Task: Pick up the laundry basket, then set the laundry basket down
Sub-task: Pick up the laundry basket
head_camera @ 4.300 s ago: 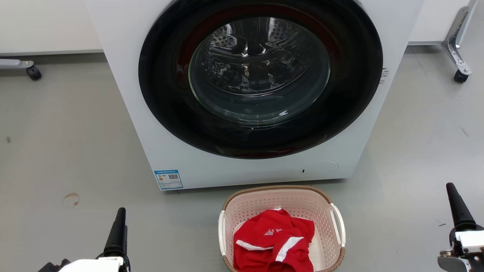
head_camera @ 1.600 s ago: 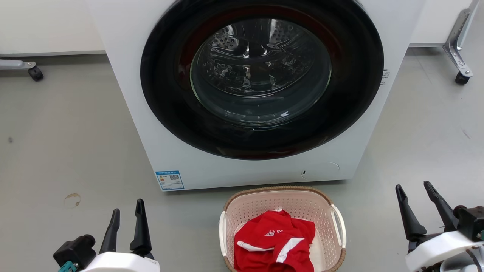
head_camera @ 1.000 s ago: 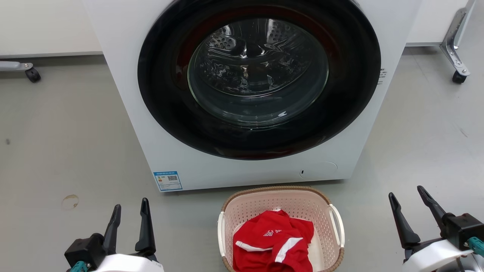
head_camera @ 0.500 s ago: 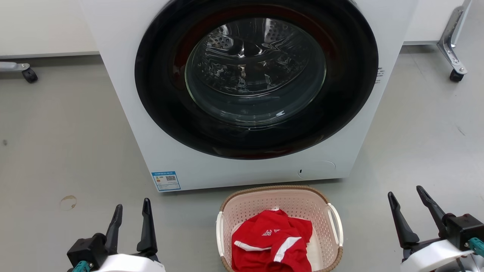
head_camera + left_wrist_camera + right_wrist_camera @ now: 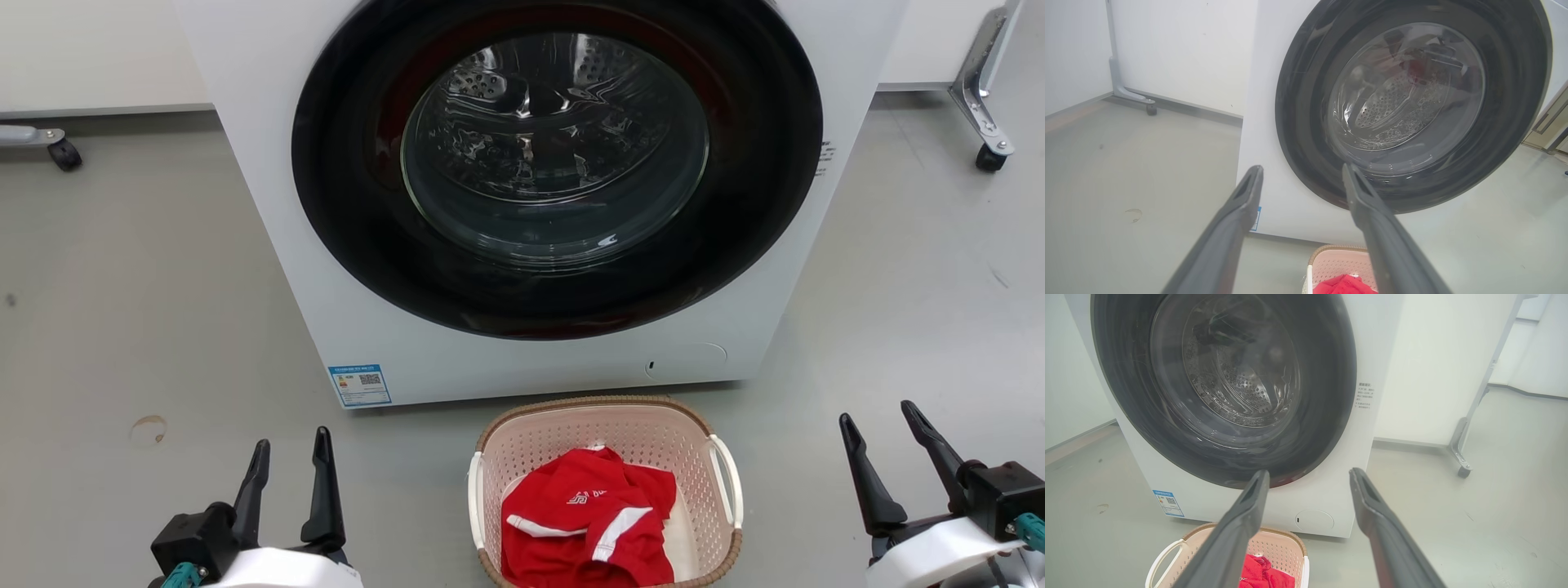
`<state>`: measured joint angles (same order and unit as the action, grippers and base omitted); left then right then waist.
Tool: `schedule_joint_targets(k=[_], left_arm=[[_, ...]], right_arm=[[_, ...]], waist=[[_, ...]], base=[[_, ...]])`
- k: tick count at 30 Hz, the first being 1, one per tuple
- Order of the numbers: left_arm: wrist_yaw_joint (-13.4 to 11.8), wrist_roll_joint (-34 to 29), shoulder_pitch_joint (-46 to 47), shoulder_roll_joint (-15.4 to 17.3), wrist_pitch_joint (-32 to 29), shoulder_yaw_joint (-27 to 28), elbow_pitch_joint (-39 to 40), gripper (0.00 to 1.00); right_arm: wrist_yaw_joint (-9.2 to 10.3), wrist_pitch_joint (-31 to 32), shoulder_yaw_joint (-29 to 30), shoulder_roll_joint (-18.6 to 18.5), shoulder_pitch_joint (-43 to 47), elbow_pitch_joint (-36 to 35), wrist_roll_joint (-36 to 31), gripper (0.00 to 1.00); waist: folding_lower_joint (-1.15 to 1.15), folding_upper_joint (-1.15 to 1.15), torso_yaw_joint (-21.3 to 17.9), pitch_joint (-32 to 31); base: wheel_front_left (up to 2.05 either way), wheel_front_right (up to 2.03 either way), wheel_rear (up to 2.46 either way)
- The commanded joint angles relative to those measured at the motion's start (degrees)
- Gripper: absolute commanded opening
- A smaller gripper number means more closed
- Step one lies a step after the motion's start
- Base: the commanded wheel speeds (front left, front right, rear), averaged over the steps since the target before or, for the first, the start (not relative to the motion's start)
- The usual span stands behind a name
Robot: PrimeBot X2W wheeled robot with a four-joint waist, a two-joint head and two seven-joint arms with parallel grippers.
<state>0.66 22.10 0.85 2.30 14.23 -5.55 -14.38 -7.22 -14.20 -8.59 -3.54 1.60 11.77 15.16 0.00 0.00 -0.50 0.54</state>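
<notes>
The left gripper grabs the laundry basket by its white side handle (image 5: 476, 501) next, keeping the basket level. A red garment (image 5: 592, 523) lies loose inside the basket's open top.
The pale pink laundry basket (image 5: 637, 433) with a brown woven-look rim and white side handles sits on the floor just in front of the washer, low in the head view. A red garment (image 5: 592, 523) lies inside it. My left gripper (image 5: 292, 437) hangs open at the lower left, well to the basket's left, nothing between its fingers. At the lower right my right gripper (image 5: 880, 411) is open too, apart from the basket's right handle (image 5: 729, 478). The basket (image 5: 1337, 265) shows at the bottom of the left wrist view, and the basket (image 5: 1274, 547) again in the right wrist view.
A white front-loading washer (image 5: 522, 196) with a dark round door, shut, stands directly behind the basket. Grey floor spreads to both sides. Wheeled metal frame legs stand at the far left (image 5: 57, 151) and far right (image 5: 988, 151). A round stain (image 5: 148, 426) marks the floor.
Both grippers have turned since the earliest frame and come into fuller view. Over the last second the head camera shifted slightly; the basket and arms have barely moved.
</notes>
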Motion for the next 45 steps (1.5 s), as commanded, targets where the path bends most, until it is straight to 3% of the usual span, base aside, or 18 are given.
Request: schedule_joint_targets(k=[1,9,19,31,45], left_arm=[[-0.6,-0.1,1.3,0.6,0.8,1.4,1.7,1.0],[-2.4,0.3,4.6,0.6,0.8,-1.3,2.8,1.0],[-6.4,2.8,13.8,0.6,0.8,-8.4,1.8,1.0],[-11.9,11.2,29.6,0.6,0.8,-22.4,-8.9,1.0],[-14.9,19.3,41.3,0.6,0.8,-32.8,-20.1,1.0]], right_arm=[[-0.26,-0.8,-0.8,-1.3,-1.7,-1.6,0.3,1.0],[-0.26,-0.8,-0.3,-2.2,-4.4,-3.0,1.0,1.0],[-0.26,-0.8,-0.8,-5.5,-11.5,-2.0,3.2,1.0],[-0.26,-0.8,-4.5,-8.8,-23.5,7.4,6.8,1.0],[-0.26,-0.8,-11.2,-9.5,-32.5,17.1,8.2,1.0]], waist=[[0.0,0.0,0.0,0.4],[0.0,0.0,0.5,7.0],[0.0,0.0,1.5,20.1],[0.0,0.0,2.1,36.9],[0.0,0.0,1.6,48.3]], base=[[0.0,0.0,0.0],[0.0,0.0,0.0],[0.0,0.0,0.0],[0.0,0.0,0.0],[0.0,0.0,0.0]])
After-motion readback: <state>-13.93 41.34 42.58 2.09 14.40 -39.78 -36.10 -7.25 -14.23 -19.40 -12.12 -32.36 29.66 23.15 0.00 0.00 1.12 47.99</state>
